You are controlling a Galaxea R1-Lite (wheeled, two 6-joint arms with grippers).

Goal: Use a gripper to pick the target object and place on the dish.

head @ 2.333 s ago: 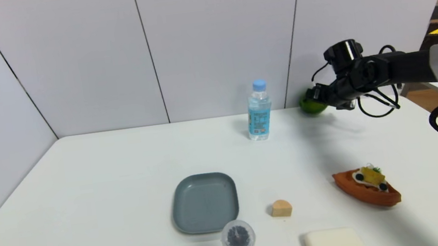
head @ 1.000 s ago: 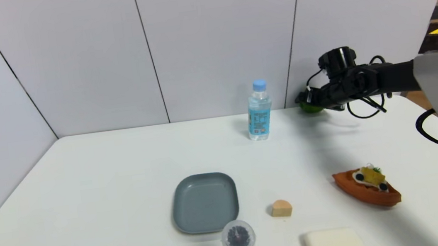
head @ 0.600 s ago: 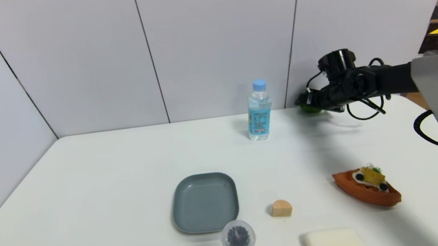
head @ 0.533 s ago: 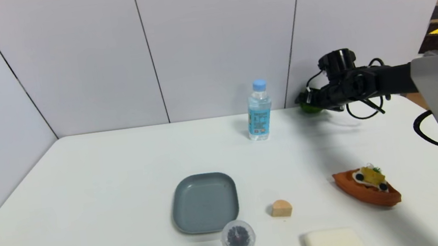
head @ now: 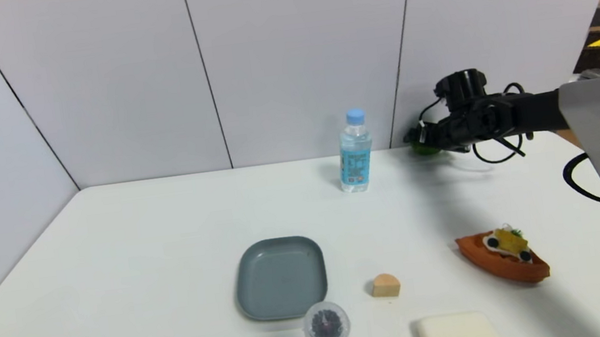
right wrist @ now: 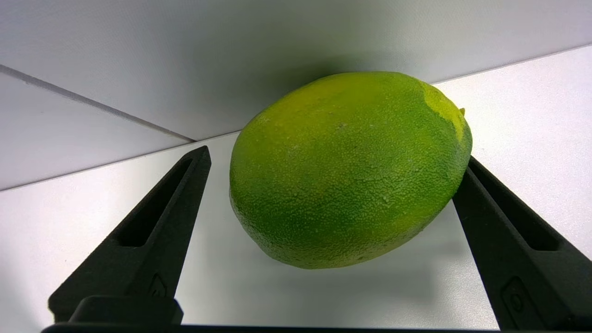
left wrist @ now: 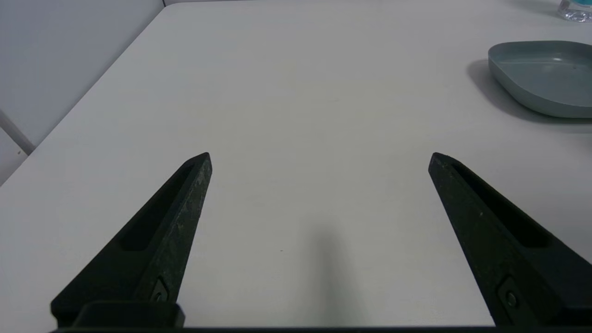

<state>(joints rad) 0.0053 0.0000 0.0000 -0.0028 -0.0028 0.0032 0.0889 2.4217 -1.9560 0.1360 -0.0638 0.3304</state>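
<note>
I should close my right gripper on the green lime now, as its fingers are on either side of the lime, low over the table, in the right wrist view.
The green lime (head: 423, 148) lies on the white table at the far right, close to the back wall. My right gripper (head: 420, 137) is open around the lime (right wrist: 349, 169). In the right wrist view my right gripper (right wrist: 335, 157) has one finger (right wrist: 499, 231) against the fruit's side and the other finger (right wrist: 157, 226) a little apart from it. The slate-grey dish (head: 281, 277) sits empty near the table's front middle. My left gripper (left wrist: 319, 157) hovers open over bare table, with the dish (left wrist: 545, 78) off to one side.
A water bottle (head: 355, 150) stands just left of the lime. A tan wedge block (head: 385, 285), an orange boat-shaped pastry (head: 503, 258), a clear jar (head: 327, 331) and a white block (head: 458, 335) lie near the front. The wall is right behind the lime.
My right arm has come down and reached a little left and toward the wall, so its open fingers now stand on either side of the lime. The lime has stayed put.
</note>
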